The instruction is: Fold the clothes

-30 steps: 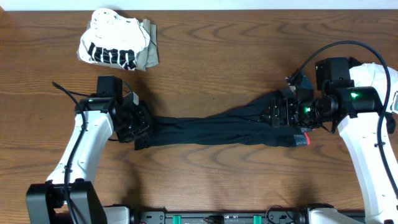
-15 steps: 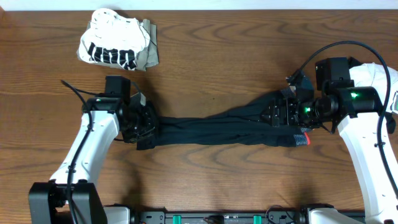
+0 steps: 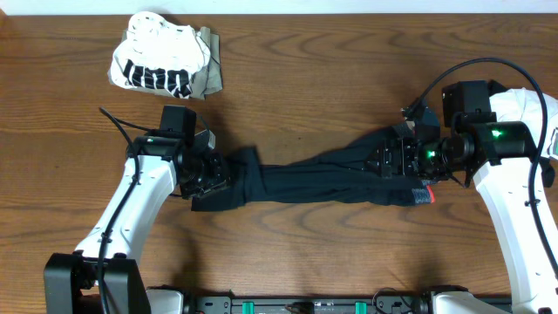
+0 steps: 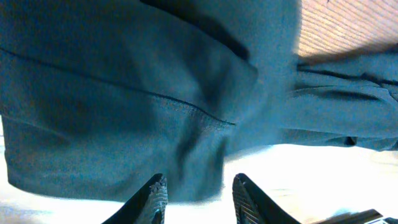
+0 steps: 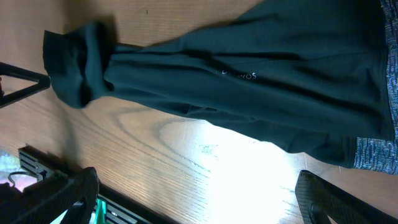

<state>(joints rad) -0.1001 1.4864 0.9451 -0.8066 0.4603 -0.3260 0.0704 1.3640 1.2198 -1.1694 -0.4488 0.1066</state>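
The long black trousers (image 3: 305,179) need their legs straightened and folded toward the waistband. My left gripper should grab them at the bunched leg end (image 3: 229,194) next.
Long black trousers (image 3: 305,179) lie stretched across the wooden table, their grey waistband (image 3: 424,194) edged red-orange at the right end. The leg end is bunched up at the left, where my left gripper (image 3: 218,174) hovers over it. In the left wrist view that gripper (image 4: 199,186) has its jaws apart with nothing between them, and the trousers' cloth (image 4: 124,93) lies just beyond the tips. My right gripper (image 3: 388,160) hangs wide open over the waist end. In the right wrist view it (image 5: 194,177) spans bare wood, with the trousers (image 5: 249,81) and waistband (image 5: 382,152) beyond.
A white top with black print (image 3: 157,63) is heaped at the back left on an olive piece (image 3: 207,77). A black rail (image 3: 305,305) runs along the table's front edge. Bare wood (image 3: 305,78) shows behind the trousers.
My left arm has moved right, carrying the leg end so the cloth now bunches up there. The left jaws, shut before, have parted off the cloth. The right arm has not moved.
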